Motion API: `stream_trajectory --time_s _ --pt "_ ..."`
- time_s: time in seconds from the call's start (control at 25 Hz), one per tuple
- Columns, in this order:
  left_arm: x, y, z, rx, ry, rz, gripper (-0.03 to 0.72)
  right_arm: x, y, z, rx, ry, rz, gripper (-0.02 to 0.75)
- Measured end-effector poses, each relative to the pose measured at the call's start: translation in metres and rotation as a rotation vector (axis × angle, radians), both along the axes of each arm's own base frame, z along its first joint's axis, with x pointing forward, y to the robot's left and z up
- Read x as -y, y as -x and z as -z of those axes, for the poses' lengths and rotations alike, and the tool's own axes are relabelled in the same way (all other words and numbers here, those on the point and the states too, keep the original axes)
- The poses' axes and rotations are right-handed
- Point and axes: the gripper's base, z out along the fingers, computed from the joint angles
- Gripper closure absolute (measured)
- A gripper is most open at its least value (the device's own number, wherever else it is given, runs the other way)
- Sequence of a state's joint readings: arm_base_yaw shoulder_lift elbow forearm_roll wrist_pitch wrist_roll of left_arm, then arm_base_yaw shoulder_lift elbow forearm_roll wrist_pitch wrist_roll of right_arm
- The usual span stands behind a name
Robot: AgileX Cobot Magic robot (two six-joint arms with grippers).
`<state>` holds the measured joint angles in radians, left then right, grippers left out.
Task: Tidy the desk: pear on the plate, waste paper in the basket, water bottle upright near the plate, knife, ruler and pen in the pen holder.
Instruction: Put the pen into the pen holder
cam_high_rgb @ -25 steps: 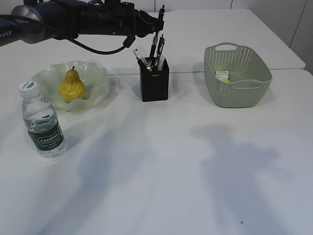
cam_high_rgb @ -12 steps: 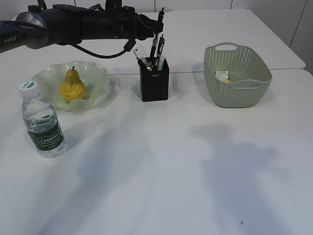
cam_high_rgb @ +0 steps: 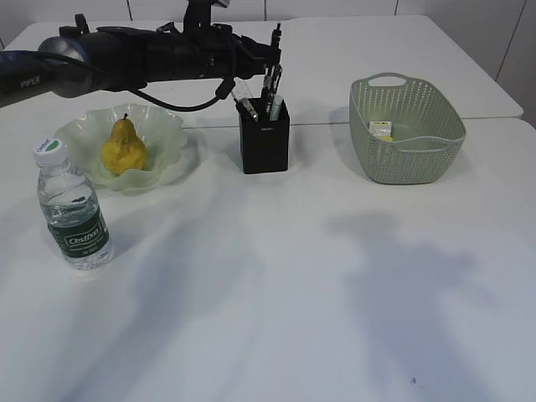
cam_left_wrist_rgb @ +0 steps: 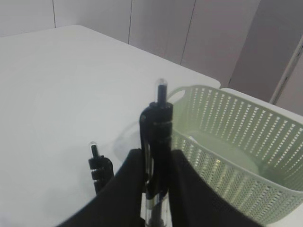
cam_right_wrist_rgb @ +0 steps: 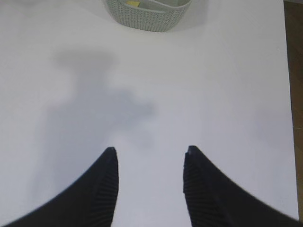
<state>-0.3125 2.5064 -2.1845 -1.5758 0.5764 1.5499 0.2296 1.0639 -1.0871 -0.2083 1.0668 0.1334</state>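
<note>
The upright black pen reaches down inside the rim of the pen holder [cam_high_rgb: 265, 138], so it is time for my left gripper to open now.
The black pen holder [cam_high_rgb: 265, 138] stands at mid-desk with pens [cam_high_rgb: 272, 90] and a pale clear strip, apparently the ruler [cam_high_rgb: 242, 91], sticking out. My left gripper [cam_high_rgb: 261, 60] hangs just above it, shut on a black pen [cam_left_wrist_rgb: 158, 127] held upright; its lower end is hidden between the fingers [cam_left_wrist_rgb: 128, 189]. A second pen top [cam_left_wrist_rgb: 97, 165] shows beside them. The pear [cam_high_rgb: 124, 146] lies on the green plate [cam_high_rgb: 170, 127]. The water bottle [cam_high_rgb: 74, 209] stands upright near the plate. Waste paper [cam_high_rgb: 381, 129] lies in the basket [cam_high_rgb: 410, 159]. I cannot make out the knife. My right gripper [cam_right_wrist_rgb: 149, 151] is open over bare desk [cam_right_wrist_rgb: 213, 94].
The basket [cam_left_wrist_rgb: 236, 137] lies right of the pen holder, and its near wall [cam_right_wrist_rgb: 147, 14] shows at the top of the right wrist view. The desk's right edge [cam_right_wrist_rgb: 286, 94] runs beside the right gripper. A second table stands behind.
The left arm has lowered, bringing the held pen down toward the pen holder. The right gripper has not moved.
</note>
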Motion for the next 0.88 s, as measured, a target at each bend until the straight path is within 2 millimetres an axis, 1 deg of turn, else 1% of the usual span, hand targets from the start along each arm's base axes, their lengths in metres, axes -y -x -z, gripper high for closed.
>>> stream_trajectory --time_s 0.44,0.88 --pt "0.0004 -0.0012 0.0073 0.012 -0.013 0.004 0.600 0.0000 0.0000 0.0000 0.000 0.004 -0.005 0.370" --pt "0.0005 -0.0017 0.0075 0.003 0.007 -0.002 0.599 -0.0001 -0.0002 -0.0002 0.003 0.004 -0.007 0.370"
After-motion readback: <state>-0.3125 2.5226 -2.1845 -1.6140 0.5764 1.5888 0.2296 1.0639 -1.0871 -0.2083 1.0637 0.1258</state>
